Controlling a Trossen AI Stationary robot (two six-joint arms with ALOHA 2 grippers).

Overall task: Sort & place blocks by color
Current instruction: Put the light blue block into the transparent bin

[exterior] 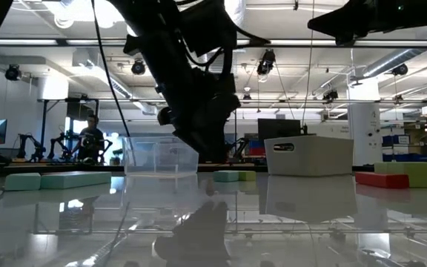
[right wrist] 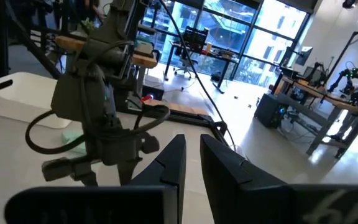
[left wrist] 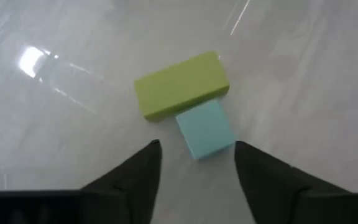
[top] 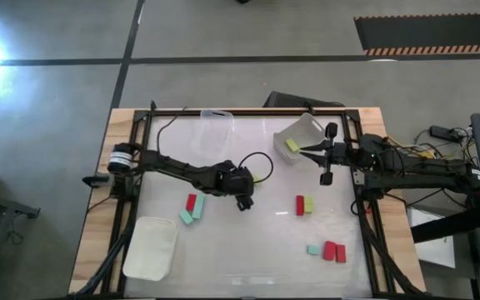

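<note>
My left gripper is about to grab the teal block by its opposite sides, to sort it into the clear tray (top: pixel 217 133).
My left gripper (top: pixel 244 200) (left wrist: pixel 197 144) hangs open over the middle of the table, slanting down. Just ahead of its fingertips a mint-teal block (left wrist: pixel 206 129) lies flat on the table, its far end against a yellow-green block (left wrist: pixel 182 84). The fingers stand on either side of the teal block's near end without touching it. My right gripper (top: pixel 313 150) (right wrist: pixel 193 155) is shut and empty, held level and high at the far right. Other blocks lie in groups: red and teal (top: pixel 192 208), red and yellow-green (top: pixel 304 205), teal and red (top: pixel 327 250).
A tilted grey tray (top: pixel 302 133) at the far right holds a yellow-green block (top: pixel 292 145). A clear tray (top: pixel 215 125) stands at the far middle. A white tray (top: pixel 151 247) sits at the near left. A black cable loops beside my left wrist.
</note>
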